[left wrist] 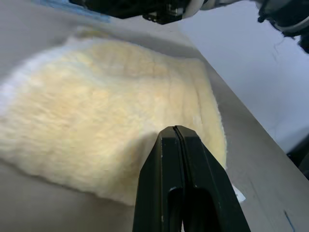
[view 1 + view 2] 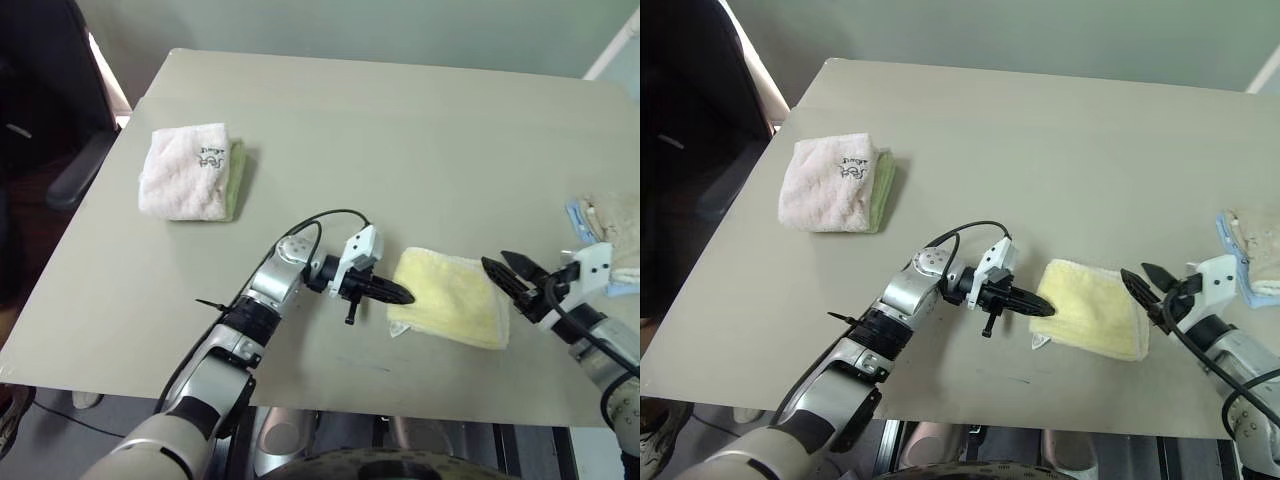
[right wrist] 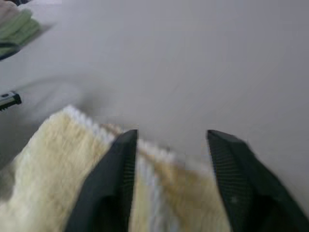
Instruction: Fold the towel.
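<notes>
The folded towel needs to go onto the stack of cloths. My right gripper should grab the towel's white edge next.
The pale yellow towel [image 2: 452, 296] lies folded into a small square near the table's front edge, with a small white tag at its near left corner. My left gripper [image 2: 400, 294] is shut and empty, its tips at the towel's left edge. In the left wrist view the closed fingers [image 1: 179, 183] rest over the towel [image 1: 96, 121]. My right gripper [image 2: 510, 275] stands open just off the towel's right edge, holding nothing. Its two fingers [image 3: 111, 183] straddle the towel's white-edged rim [image 3: 149, 159] in the right wrist view.
A folded pink-white towel [image 2: 188, 170] on a green cloth lies at the back left of the beige table [image 2: 400, 140]. Beige and blue folded cloths [image 2: 608, 230] sit at the right edge. A dark chair [image 2: 50, 120] stands to the left.
</notes>
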Motion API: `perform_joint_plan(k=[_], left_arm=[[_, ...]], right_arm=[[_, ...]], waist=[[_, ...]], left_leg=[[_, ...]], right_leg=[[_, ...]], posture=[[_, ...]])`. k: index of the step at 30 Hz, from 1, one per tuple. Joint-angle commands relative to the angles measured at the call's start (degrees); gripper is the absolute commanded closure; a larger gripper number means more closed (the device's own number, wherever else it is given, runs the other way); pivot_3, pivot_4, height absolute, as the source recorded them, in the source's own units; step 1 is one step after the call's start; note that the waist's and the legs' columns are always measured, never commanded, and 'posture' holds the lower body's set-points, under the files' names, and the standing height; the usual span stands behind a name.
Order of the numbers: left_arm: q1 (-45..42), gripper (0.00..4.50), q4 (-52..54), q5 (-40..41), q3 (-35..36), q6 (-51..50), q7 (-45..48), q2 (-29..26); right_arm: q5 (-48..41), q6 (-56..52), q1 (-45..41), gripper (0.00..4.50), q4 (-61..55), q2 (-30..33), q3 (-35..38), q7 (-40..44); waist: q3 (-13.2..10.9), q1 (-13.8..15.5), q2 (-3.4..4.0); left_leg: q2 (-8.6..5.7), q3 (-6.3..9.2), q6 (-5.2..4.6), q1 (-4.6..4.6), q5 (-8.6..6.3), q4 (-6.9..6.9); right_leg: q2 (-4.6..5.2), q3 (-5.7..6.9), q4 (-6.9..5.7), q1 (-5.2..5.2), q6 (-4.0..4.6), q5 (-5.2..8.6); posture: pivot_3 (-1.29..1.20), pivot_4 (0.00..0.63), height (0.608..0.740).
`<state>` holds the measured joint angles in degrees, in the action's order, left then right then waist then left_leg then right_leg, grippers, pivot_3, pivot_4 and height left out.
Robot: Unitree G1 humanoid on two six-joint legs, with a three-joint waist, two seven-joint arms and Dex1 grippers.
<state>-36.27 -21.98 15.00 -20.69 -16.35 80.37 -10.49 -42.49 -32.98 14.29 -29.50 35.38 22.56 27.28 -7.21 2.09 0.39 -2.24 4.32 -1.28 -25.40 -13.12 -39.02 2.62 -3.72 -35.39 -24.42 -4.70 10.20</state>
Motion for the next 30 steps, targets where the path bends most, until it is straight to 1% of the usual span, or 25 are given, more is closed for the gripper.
perform_joint_plan(k=[1,3,4,6,7,9,12,15,18,24,26,30], left_arm=[[-1.9,4.50,5.1,3.9,3.8,-3.0,-1.4,-0.1],[-2.1,4.50,7.0,5.1,5.7,-4.2,-3.0,-0.4],[-2.0,4.50,7.8,5.4,6.1,-4.4,-3.3,-0.8],[-1.6,4.50,9.4,5.4,6.7,-4.1,-4.0,-1.7],[-1.2,4.50,10.2,5.6,7.2,-4.3,-4.5,-2.5],[-0.1,4.50,11.9,6.3,8.8,-5.0,-5.5,-4.4],[1.5,4.50,13.5,6.4,9.3,-5.3,-6.5,-6.6],[3.5,4.50,15.3,7.0,9.9,-6.2,-7.9,-8.3],[4.7,4.50,17.1,8.0,10.6,-7.9,-9.7,-8.7],[6.9,4.50,20.9,10.3,11.7,-11.1,-11.3,-10.6],[7.2,4.50,21.7,10.9,12.0,-11.8,-11.8,-10.9],[8.2,4.50,23.2,12.1,12.7,-12.4,-13.4,-10.8]], right_arm=[[-6.3,-3.7,2.0,0.87,-4.6,2.9,5.2,2.6],[-7.9,-6.5,4.3,0.17,-4.9,5.7,7.5,4.3],[-6.6,-7.0,5.6,0.03,-4.2,7.3,7.8,5.3],[-6.2,-8.2,7.4,0.03,-2.6,9.5,9.2,7.3],[-7.7,-9.6,7.7,0.03,-1.5,10.6,10.7,8.2],[-13.4,-14.8,7.1,0.03,1.0,13.0,14.6,9.4],[-17.8,-20.5,6.6,0.03,3.7,15.4,16.9,10.5],[-19.5,-26.1,5.8,0.03,6.8,17.9,15.0,11.1],[-20.9,-29.8,3.9,0.03,9.6,18.3,13.1,11.6],[-18.7,-33.2,0.9,0.03,13.5,18.3,7.3,13.2],[-18.4,-33.5,0.5,0.03,13.8,18.3,6.7,13.5],[-23.0,-37.3,-2.2,0.03,13.4,16.5,7.6,12.6]], waist=[[0.0,0.3,0.01],[0.0,0.5,0.01],[0.0,0.5,0.00],[0.0,0.5,0.00],[0.0,0.5,-0.01],[0.0,0.4,0.00],[0.0,0.3,-0.01],[0.0,0.2,-0.01],[0.0,0.2,-0.01],[0.0,0.0,-0.01],[0.0,-0.1,0.02],[0.0,-0.2,0.01]], left_leg=[[0.00,0.00,0.00,-0.06,-0.03,0.00],[-0.01,-0.04,-0.03,-0.30,-0.05,-0.04],[0.00,-0.05,-0.03,-0.39,-0.05,-0.05],[-0.01,-0.09,-0.03,-0.39,-0.06,-0.06],[-0.01,-0.10,-0.03,-0.38,-0.07,-0.03],[0.00,-0.14,-0.05,-0.39,-0.11,-0.04],[-0.02,-0.24,-0.12,-0.38,-0.21,-0.02],[-0.02,-0.23,-0.13,-0.31,-0.23,-0.04],[-0.04,-0.22,-0.19,-0.34,-0.12,-0.07],[-0.08,-0.24,-0.26,-0.35,0.04,-0.11],[-0.07,-0.24,-0.22,-0.32,0.10,-0.09],[-0.07,-0.22,-0.20,-0.26,0.17,-0.08]], right_leg=[[0.01,0.00,-0.02,-0.05,-0.01,0.05],[0.03,0.02,-0.05,-0.26,-0.06,0.10],[0.03,0.04,-0.03,-0.31,-0.07,0.10],[0.09,0.06,0.04,-0.32,-0.07,0.10],[0.11,0.07,0.06,-0.32,-0.07,0.11],[0.14,0.09,0.08,-0.37,-0.04,0.16],[0.20,0.09,0.06,-0.39,-0.06,0.23],[0.20,0.10,0.01,-0.36,-0.01,0.17],[0.22,0.10,-0.01,-0.36,0.12,0.15],[0.26,0.11,-0.02,-0.37,0.21,0.13],[0.26,0.12,-0.08,-0.39,0.19,0.10],[0.26,0.14,-0.15,-0.36,0.26,0.15]], posture=[[0.00,0.150,0.728],[0.00,0.150,0.728],[0.00,0.150,0.728],[0.00,0.150,0.728],[0.00,0.150,0.728],[0.00,0.150,0.728],[0.00,0.150,0.728],[0.00,0.150,0.728],[0.00,0.150,0.728],[0.00,0.150,0.728],[0.00,0.150,0.728],[0.00,0.150,0.728]])
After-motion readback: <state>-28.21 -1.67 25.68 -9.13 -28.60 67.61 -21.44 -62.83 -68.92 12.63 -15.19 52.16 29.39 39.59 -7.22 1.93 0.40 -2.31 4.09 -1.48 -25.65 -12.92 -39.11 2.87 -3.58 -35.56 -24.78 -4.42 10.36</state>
